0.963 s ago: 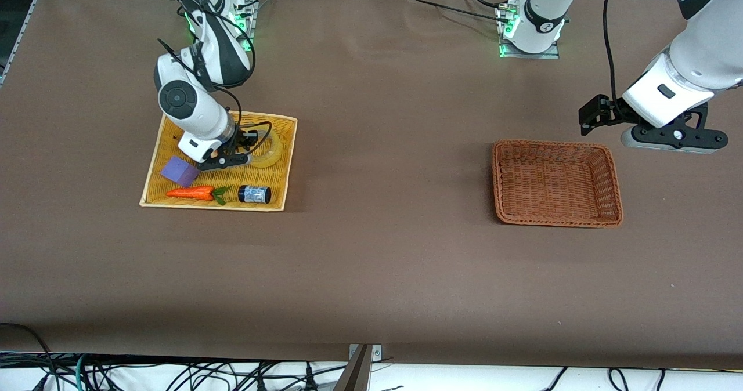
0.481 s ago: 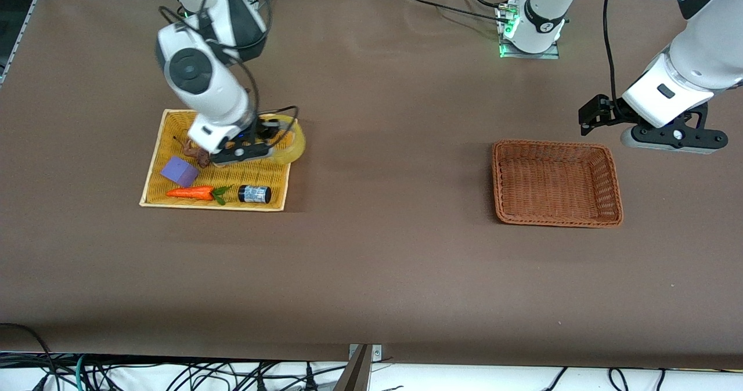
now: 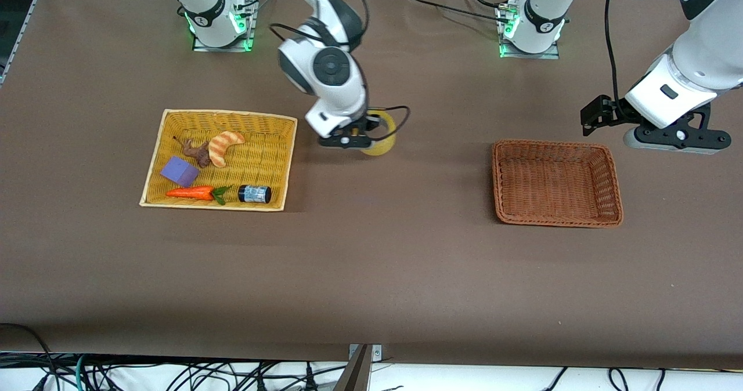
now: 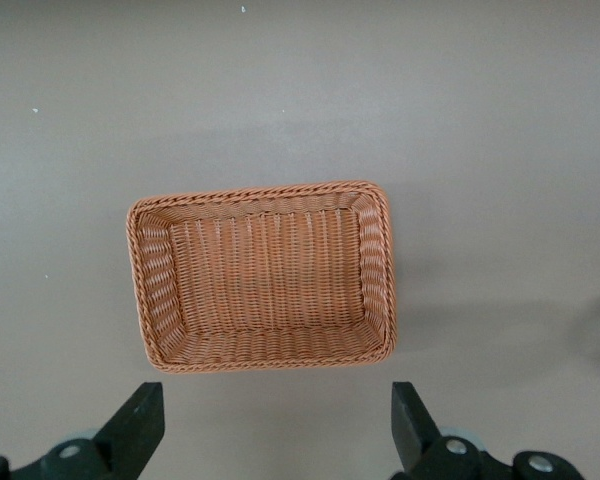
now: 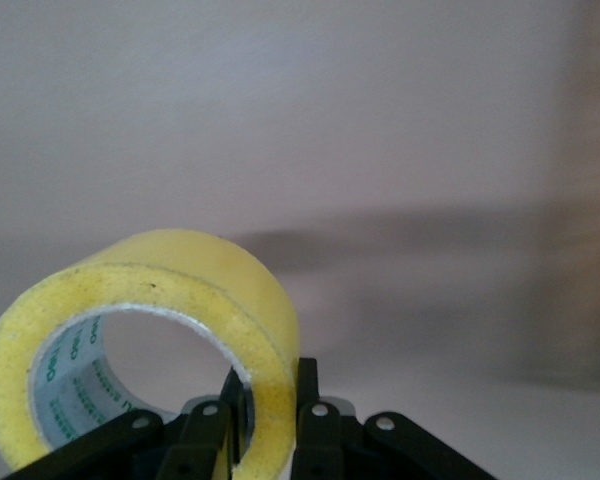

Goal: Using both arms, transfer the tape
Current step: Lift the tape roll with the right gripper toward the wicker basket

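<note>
The tape is hanging above the table and would drop if I opened my right gripper now, so I should first lower the tape about 8 cm and move it about 8 cm toward the brown basket, then let go.
The tape (image 3: 383, 138) is a yellowish ring with a grey core. My right gripper (image 3: 364, 140) is shut on its wall and holds it in the air over the bare table between the two baskets. In the right wrist view the tape (image 5: 180, 330) stands on edge, its wall pinched between the fingers (image 5: 308, 400). My left gripper (image 3: 667, 137) is open and empty, over the table just past the brown basket (image 3: 556, 183) toward the left arm's end. The left wrist view shows that basket (image 4: 263, 275) empty below the spread fingertips (image 4: 138, 425).
A yellow wicker tray (image 3: 278, 165) at the right arm's end holds a croissant (image 3: 223, 145), a brown figure (image 3: 194, 150), a purple block (image 3: 180, 171), a carrot (image 3: 194, 192) and a small dark jar (image 3: 254, 194).
My right gripper has lifted the tape out of the yellow tray and carried it toward the middle of the table. The croissant is uncovered. The left arm has barely moved.
</note>
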{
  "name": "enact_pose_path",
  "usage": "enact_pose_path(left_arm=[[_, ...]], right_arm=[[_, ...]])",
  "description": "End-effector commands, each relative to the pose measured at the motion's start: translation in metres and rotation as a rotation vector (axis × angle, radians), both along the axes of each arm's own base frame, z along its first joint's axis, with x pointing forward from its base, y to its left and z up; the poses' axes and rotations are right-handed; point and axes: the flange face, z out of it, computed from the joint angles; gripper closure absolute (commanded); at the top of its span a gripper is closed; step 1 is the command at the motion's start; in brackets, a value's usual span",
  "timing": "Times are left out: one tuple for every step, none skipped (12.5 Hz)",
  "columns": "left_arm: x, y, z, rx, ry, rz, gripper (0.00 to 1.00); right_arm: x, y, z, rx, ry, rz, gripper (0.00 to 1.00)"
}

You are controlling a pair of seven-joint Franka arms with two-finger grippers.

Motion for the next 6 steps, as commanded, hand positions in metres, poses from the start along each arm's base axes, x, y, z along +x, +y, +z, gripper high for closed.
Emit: enact_pose_path(left_arm=[[0.005,-0.001,0.005,0.019,-0.007,0.001,0.00],[0.005,-0.002,0.005,0.019,-0.007,-0.003,0.00],[0.005,-0.002,0.005,0.019,-0.007,-0.002,0.00],[0.005,-0.002,0.005,0.019,-0.007,0.000,0.00],[0.005,-0.002,0.005,0.019,-0.007,-0.002,0.00],[0.005,-0.002,0.005,0.019,-0.007,-0.003,0.00]], right_arm=[[0.000,0.052,-0.019,0.008,-0.015,-0.070,0.99],[-0.009,0.064,-0.031,0.011,-0.032,-0.075,0.99],[-0.013,0.070,-0.044,0.022,-0.054,-0.083,0.96],[-0.016,0.071,-0.059,0.016,-0.059,-0.087,0.95],[-0.024,0.076,-0.069,0.015,-0.060,-0.075,0.95],[-0.029,0.079,-0.075,0.018,-0.058,-0.073,0.91]])
